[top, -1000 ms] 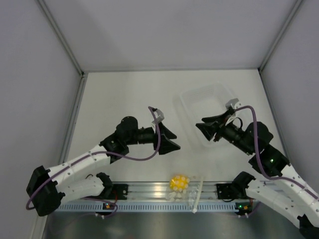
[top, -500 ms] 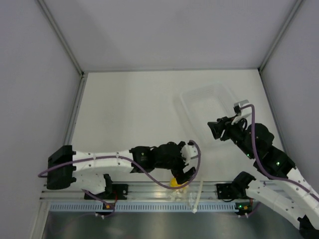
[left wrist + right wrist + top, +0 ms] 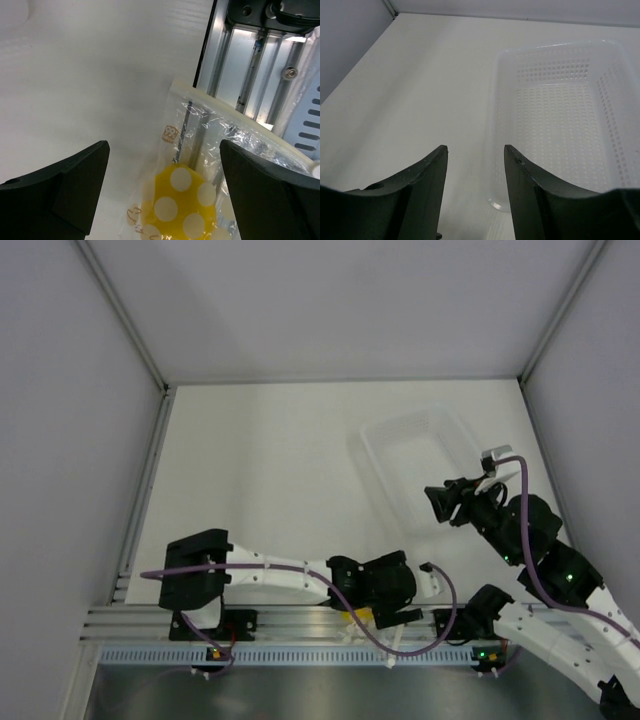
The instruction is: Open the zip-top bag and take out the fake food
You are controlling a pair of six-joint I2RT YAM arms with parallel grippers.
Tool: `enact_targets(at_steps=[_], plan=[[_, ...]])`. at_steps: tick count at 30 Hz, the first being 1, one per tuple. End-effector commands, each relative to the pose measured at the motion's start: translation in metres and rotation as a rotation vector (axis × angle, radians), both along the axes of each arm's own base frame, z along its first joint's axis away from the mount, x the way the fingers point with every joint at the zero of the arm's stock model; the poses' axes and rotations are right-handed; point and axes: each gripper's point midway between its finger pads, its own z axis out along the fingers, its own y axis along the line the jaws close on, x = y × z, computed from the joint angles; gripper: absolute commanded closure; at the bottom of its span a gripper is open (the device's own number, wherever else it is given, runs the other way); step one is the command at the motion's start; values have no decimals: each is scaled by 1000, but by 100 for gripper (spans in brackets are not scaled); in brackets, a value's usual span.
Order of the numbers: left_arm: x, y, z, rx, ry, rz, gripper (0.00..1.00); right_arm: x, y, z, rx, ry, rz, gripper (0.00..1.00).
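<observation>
My left gripper should go lower before it closes on the bag's printed corner. The corner lies flat below the gripper's open fingers, so they would miss it if they closed now.
The zip-top bag (image 3: 215, 140) is a small clear crinkly pouch lying at the table's near edge, partly over the aluminium rail. The fake food (image 3: 182, 212), yellow with white spots, is inside it. My left gripper (image 3: 162, 150) is open above the bag, with one finger on each side of the food and neither touching it. In the top view the left gripper (image 3: 385, 617) covers most of the bag (image 3: 392, 642); a bit of the yellow food (image 3: 357, 616) shows. My right gripper (image 3: 438, 505) is open and empty over the near end of the tray (image 3: 420, 452).
The clear perforated tray (image 3: 560, 115) stands at the right of the table and is empty; the right gripper (image 3: 475, 148) faces its near left corner. The aluminium rail (image 3: 250, 60) with the arm bases runs along the near edge. Grey walls close in the table.
My left arm has swung from the middle of the table down to the near edge and now hovers open over the bag. My right gripper has drawn back a little to the right.
</observation>
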Motion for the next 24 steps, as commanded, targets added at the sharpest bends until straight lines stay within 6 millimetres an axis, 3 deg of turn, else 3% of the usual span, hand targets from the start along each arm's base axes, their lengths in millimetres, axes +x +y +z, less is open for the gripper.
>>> enact_targets(at_steps=[1, 4, 7, 8, 9, 12, 19, 24], plan=[[7, -3, -9, 66, -41, -7, 2, -10, -3, 14, 24, -19, 21, 50], [3, 0, -21, 95, -19, -16, 9, -13, -6, 15, 21, -25, 20, 50], [0, 0, -22, 100, -2, -25, 31, -13, -7, 15, 19, -29, 21, 49], [-1, 0, -18, 90, 1, -25, 41, -14, -6, 15, 21, -30, 25, 49], [-3, 0, -17, 84, 13, -29, 67, -13, -6, 14, 16, -29, 24, 49], [-2, 0, -6, 55, 16, -23, 100, -12, -4, 12, 15, -30, 28, 49], [27, 10, 14, -6, -17, 92, 100, -13, -5, 12, 18, -33, 29, 49], [65, 24, 48, -149, -70, 252, 100, -14, -7, 11, 25, -38, 21, 50]])
